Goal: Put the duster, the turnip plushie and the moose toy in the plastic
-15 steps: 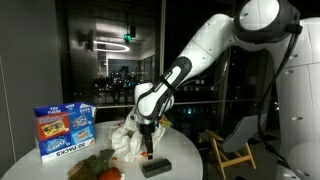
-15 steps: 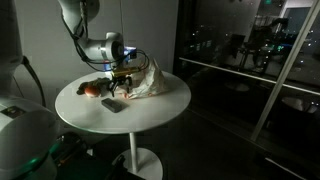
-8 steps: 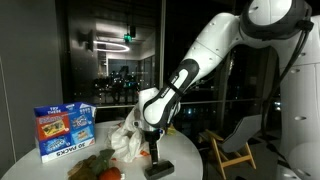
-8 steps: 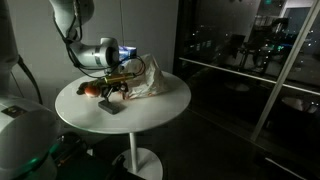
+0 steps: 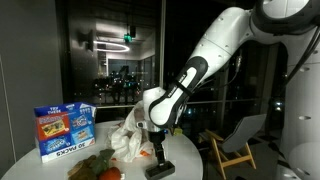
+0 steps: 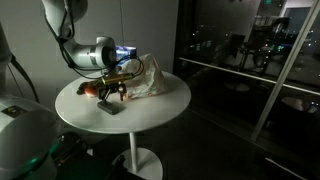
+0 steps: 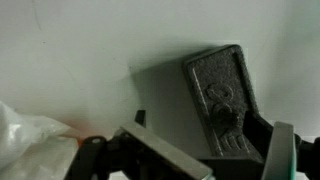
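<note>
My gripper's fingers still hang above the duster's top (image 5: 160,170) (image 7: 225,108), so it is too early to close. My gripper lowers first.
The duster (image 7: 225,100), a dark grey flat block, lies on the white table; it shows in both exterior views (image 5: 160,169) (image 6: 112,106). My gripper (image 7: 220,160) hangs open just above it, and the jaws straddle its near end without touching it. In the exterior views the gripper (image 5: 157,157) (image 6: 112,96) points straight down. The plastic (image 5: 125,140) (image 6: 150,80), a crumpled white bag, stands just beyond. The red-orange turnip plushie (image 5: 108,174) (image 6: 92,90) and the brown-olive moose toy (image 5: 84,169) lie beside the bag, partly cut off by the frame edge.
A blue printed box (image 5: 62,130) stands at the far side of the round white table (image 6: 150,110). A corner of the bag (image 7: 30,145) shows at the lower left of the wrist view. A grey chair (image 5: 235,150) stands off the table.
The arm has swung from beside the bag out over the duster and come lower. The jaws have stayed open. The duster on the table has shifted slightly.
</note>
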Controlling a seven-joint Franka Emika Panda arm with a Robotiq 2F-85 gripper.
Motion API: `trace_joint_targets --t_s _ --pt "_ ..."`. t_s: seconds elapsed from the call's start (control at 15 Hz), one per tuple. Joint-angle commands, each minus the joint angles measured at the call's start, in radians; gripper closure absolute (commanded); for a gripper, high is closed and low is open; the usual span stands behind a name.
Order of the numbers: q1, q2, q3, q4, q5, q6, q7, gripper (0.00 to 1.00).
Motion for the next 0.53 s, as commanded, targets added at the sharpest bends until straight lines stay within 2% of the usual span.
trace_joint_targets --t_s 0.0,0.27,0.47 --pt "-0.007 -0.023 -0.005 -0.024 0.037 -0.023 -0.174 0.00" --pt "-0.012 -0.015 -0.006 -0.027 0.074 -0.055 -0.348 0.00" --pt "-0.009 -0.002 -0.014 -0.028 0.034 -0.056 -0.378 0.00"
